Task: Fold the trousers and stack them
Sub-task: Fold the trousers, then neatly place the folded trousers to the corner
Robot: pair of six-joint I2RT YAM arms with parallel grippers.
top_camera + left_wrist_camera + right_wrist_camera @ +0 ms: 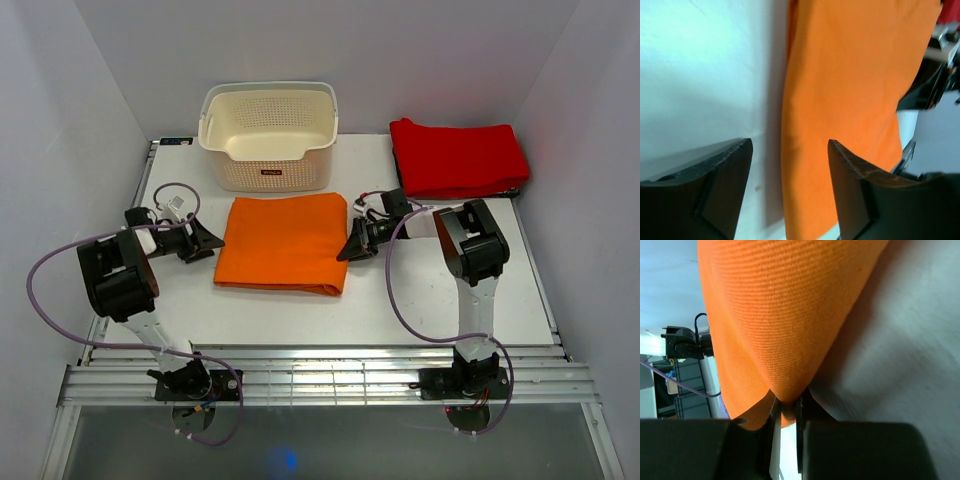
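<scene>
The orange trousers' free edge, opposite my right gripper, is the part my left gripper should grab next, to shift the trousers flat and folded for stacking.
The orange trousers lie folded into a rough square in the middle of the table. My right gripper is shut on their right edge; in the right wrist view the orange cloth bunches down into the pinch of my gripper. My left gripper stands open just left of the trousers' left edge, nothing between its fingers. In the left wrist view the trousers lie ahead, partly between the spread fingertips.
A cream perforated basket stands at the back, just behind the trousers. A folded red cloth lies at the back right corner. Bare white table runs in front of the trousers to the near rail.
</scene>
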